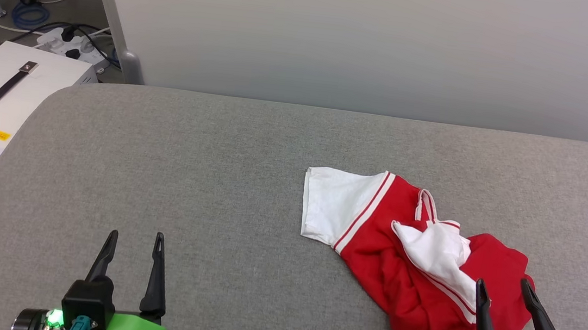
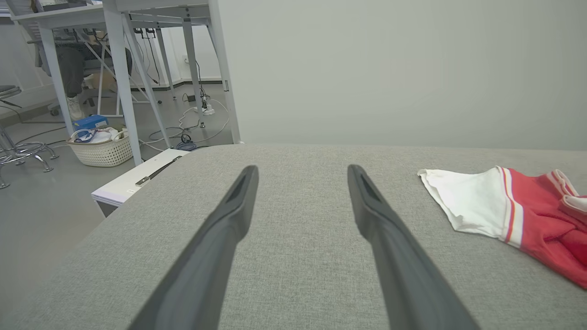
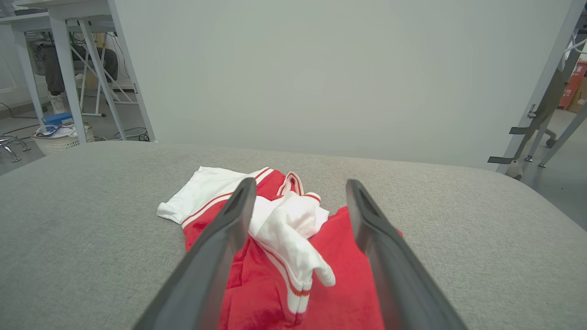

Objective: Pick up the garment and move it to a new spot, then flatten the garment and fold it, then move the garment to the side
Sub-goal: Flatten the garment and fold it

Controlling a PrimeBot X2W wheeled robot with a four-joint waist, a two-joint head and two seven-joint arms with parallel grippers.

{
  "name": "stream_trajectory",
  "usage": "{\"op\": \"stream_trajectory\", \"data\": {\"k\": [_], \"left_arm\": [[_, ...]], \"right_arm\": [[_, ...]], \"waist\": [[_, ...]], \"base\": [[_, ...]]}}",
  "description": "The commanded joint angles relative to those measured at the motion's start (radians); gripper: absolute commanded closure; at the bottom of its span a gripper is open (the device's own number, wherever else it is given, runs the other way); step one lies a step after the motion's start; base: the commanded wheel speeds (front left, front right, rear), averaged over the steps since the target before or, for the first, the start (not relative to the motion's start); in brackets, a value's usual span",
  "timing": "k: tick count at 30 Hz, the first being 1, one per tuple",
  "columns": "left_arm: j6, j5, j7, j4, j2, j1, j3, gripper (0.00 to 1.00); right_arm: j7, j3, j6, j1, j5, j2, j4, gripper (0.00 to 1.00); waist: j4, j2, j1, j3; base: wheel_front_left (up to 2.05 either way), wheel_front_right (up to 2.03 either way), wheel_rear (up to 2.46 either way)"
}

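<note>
Next, to pick up the garment, my left gripper grabs its white sleeve's cuff edge (image 1: 305, 200), which lies spread open. The red body (image 1: 404, 293) lies crumpled in loose folds.
The garment (image 1: 405, 253) is a red shirt with white sleeves and red-and-white stripe trim, lying crumpled on the right half of the grey padded table (image 1: 216, 178). One white sleeve spreads flat to its left; the other is bunched on top. My right gripper (image 1: 502, 288) hovers open over the garment's near right edge, and in the right wrist view the garment (image 3: 293, 238) lies between and beyond its fingers (image 3: 229, 229). My left gripper (image 1: 136, 238) stands open and empty over bare table at the lower left, with the garment (image 2: 513, 211) off to its right.
A white case with a black handle (image 1: 0, 96) sits on the floor beyond the table's left edge, with cables and a power strip (image 1: 69, 43) behind it. A pale wall (image 1: 372, 42) rises behind the table. A woven basket (image 2: 103, 146) and desk legs (image 2: 124, 82) stand at the left.
</note>
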Motion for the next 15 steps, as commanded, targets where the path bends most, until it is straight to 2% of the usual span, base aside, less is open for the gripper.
{"op": "stream_trajectory", "data": {"k": [1, 9, 15], "left_arm": [[-0.008, 0.010, -0.006, 0.003, -0.006, 0.018, 0.007, 0.00], [-0.045, 0.032, -0.006, 0.020, -0.018, -0.012, 0.010, 0.00], [-0.105, 0.038, -0.006, 0.051, -0.011, -0.175, -0.001, 0.00]], "right_arm": [[-0.005, 0.001, -0.001, 0.006, -0.008, -0.002, 0.004, 0.00], [-0.005, 0.008, -0.001, -0.007, -0.003, -0.002, 0.006, 0.00], [-0.005, 0.016, -0.001, -0.040, -0.003, -0.002, -0.014, 0.00]], "waist": [[0.001, 0.0000, 0.0000, 0.000], [-0.001, 0.0000, 0.0000, 0.012], [-0.017, 0.0000, 0.0000, 0.047]], "base": [[0.00, 0.00, 0.00], [0.00, 0.00, 0.00], [0.00, 0.00, 0.00]]}}
